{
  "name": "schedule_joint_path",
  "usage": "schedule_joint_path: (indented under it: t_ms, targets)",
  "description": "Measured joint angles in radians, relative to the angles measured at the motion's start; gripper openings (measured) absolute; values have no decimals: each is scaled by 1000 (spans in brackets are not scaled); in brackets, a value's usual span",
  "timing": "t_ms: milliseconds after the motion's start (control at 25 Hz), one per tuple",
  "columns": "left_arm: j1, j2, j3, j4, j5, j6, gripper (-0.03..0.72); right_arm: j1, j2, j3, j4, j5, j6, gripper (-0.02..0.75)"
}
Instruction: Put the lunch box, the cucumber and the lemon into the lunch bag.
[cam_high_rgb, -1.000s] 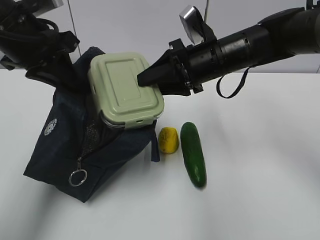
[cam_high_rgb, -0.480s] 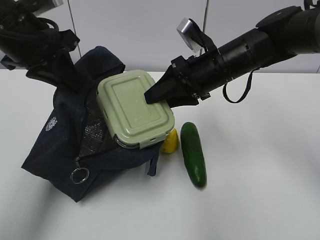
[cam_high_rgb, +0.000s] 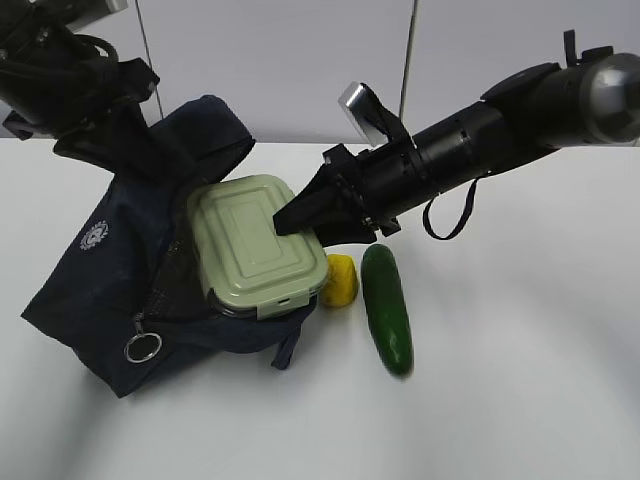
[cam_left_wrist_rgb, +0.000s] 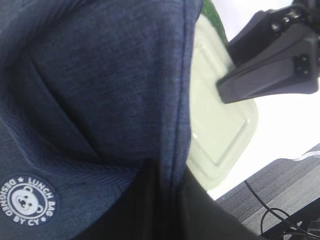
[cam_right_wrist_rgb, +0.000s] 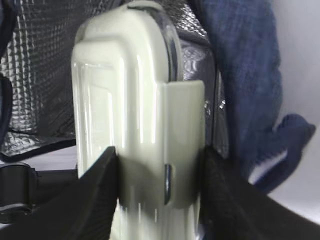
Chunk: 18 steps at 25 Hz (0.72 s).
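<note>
The lunch box should stay in the robot's right gripper until it is inside the lining, because its near end (cam_high_rgb: 285, 300) sticks out over the bag's front edge. The gripper should first move about 12 cm farther into the bag, then let go.
The sage-green lunch box (cam_high_rgb: 250, 248) lies tilted, partly inside the mouth of the navy lunch bag (cam_high_rgb: 95, 285). My right gripper (cam_high_rgb: 292, 220) is shut on its near end. In the right wrist view the lunch box (cam_right_wrist_rgb: 130, 100) stands edge-on between the right gripper's (cam_right_wrist_rgb: 160, 185) black fingers, with the bag's silver lining (cam_right_wrist_rgb: 40, 75) behind it. My left gripper (cam_left_wrist_rgb: 165, 200) is shut on a fold of the lunch bag (cam_left_wrist_rgb: 100, 90) and holds its rim up. The yellow lemon (cam_high_rgb: 340, 280) and the dark green cucumber (cam_high_rgb: 386, 308) lie on the table right of the bag.
The zipper's silver ring pull (cam_high_rgb: 143, 347) hangs at the bag's front corner. A round white logo (cam_high_rgb: 93, 238) marks its left side. The white table (cam_high_rgb: 520, 380) stretches to the right and front, with a pale wall behind.
My right gripper has come down and to the left with the lunch box, which now sits lower in the bag's mouth. The bag has sagged leftward and the lunch box now hides a little of the lemon.
</note>
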Motion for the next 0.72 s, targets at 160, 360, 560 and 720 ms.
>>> schedule_joint_path:
  t_ms: [160, 360, 560, 720]
  targets:
    - [2, 0, 0, -8, 5, 4, 17, 27, 20, 0, 89, -1, -27, 357]
    - [2, 0, 0, -12, 6, 4, 17, 46, 34, -2, 169, -14, -59, 357]
    - [2, 2, -1, -12, 10, 6, 17, 69, 36, -5, 213, -45, -79, 357]
    - [2, 26, -4, -34, 24, 25, 17, 105, 39, -8, 236, -109, -100, 357]
